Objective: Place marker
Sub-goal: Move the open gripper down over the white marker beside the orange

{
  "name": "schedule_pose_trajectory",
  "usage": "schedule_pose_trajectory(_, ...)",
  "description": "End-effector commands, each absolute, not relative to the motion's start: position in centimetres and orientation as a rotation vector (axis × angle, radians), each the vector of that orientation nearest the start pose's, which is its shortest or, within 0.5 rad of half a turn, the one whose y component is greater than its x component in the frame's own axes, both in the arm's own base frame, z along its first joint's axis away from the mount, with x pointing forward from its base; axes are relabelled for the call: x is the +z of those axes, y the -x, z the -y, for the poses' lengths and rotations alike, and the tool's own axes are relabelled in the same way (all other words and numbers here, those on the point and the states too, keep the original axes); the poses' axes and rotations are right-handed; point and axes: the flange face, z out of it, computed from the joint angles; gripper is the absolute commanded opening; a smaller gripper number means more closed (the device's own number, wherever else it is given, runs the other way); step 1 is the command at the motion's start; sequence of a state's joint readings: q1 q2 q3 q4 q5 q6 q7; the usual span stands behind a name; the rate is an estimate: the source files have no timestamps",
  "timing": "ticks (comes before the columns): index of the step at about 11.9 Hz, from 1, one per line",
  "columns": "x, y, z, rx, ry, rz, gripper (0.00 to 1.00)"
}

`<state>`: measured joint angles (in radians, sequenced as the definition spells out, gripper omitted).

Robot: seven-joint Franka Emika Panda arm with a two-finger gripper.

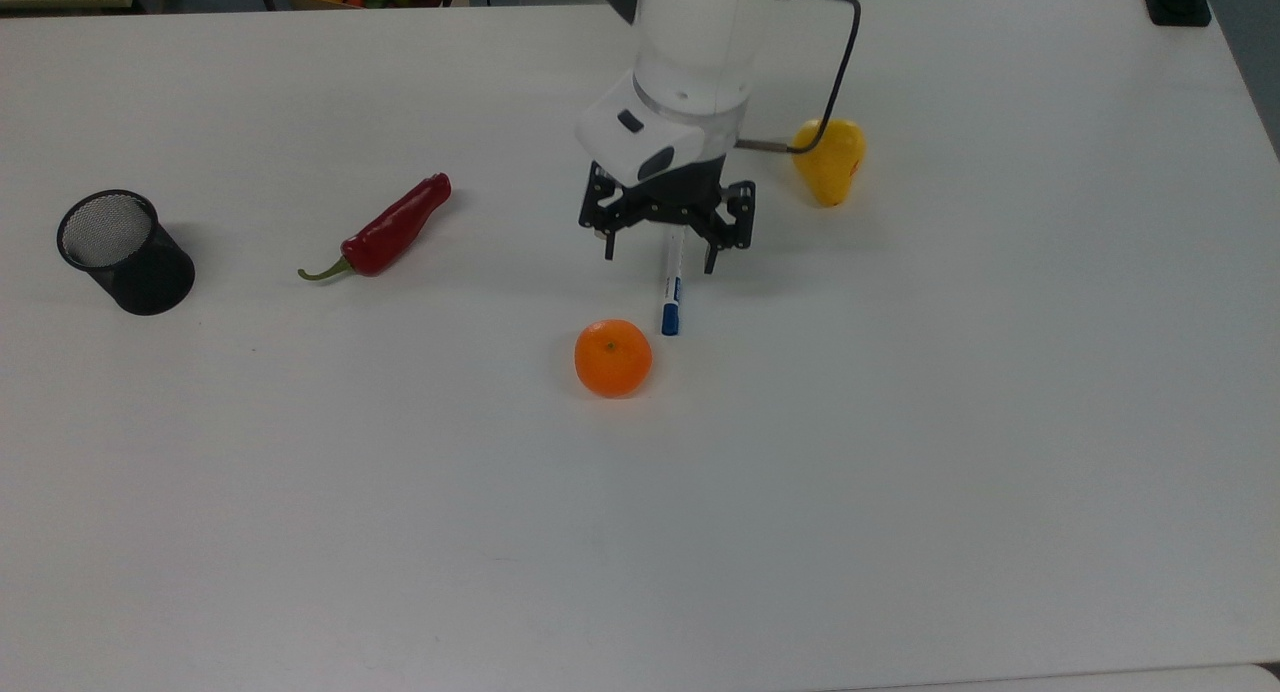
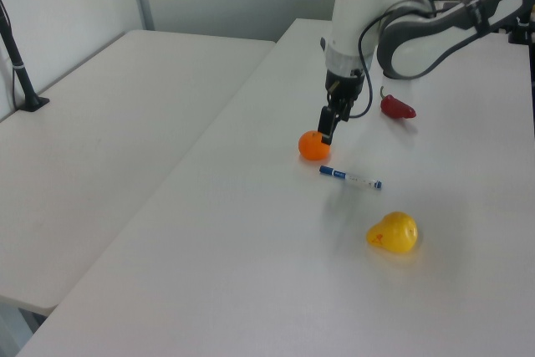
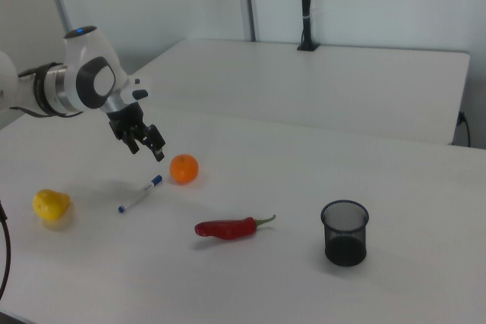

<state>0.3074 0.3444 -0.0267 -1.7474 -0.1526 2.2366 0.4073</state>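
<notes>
The marker needs to stand in the mesh cup, so the robot's gripper should next grab it by its blue end with the cap (image 2: 332,172).
The marker (image 1: 671,307) lies flat on the white table (image 1: 900,422), its blue cap pointing at the orange (image 1: 613,358). The same marker (image 2: 350,177) shows in the left view and again in the right view (image 3: 140,193). My gripper (image 1: 660,260) hangs open in the air over the marker's far half, with one finger on each side of the barrel in the top view. Its black body hides the marker's far end. The gripper (image 3: 148,149) sits well above the tabletop in the right view, touching nothing. In the left view the gripper (image 2: 326,130) overlaps the orange (image 2: 313,148).
A yellow pear (image 1: 829,162) lies to the top view's right of the arm, and a red chilli pepper (image 1: 385,230) to the top view's left. A black mesh cup (image 1: 125,252) stands at the far left. A second table (image 2: 100,123) adjoins in the left view.
</notes>
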Motion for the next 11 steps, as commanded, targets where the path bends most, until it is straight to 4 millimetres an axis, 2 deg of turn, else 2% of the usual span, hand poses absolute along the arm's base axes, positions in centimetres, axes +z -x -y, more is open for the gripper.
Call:
schedule_pose_trajectory(1,37.1,-63.1,-19.0,-0.316,3.224,-0.104,1.0)
schedule_pose_trajectory(4,34.3,-62.7,-19.9,-0.326,3.226,-0.063,1.0)
schedule_pose_trajectory(6,33.4,-62.7,-20.2,-0.321,3.238,-0.052,1.0)
schedule_pose_trajectory(9,31.7,-62.7,-20.2,-0.297,3.259,-0.042,0.86)
schedule_pose_trajectory(11,31.2,-62.7,-20.2,-0.292,3.267,-0.032,0.81)
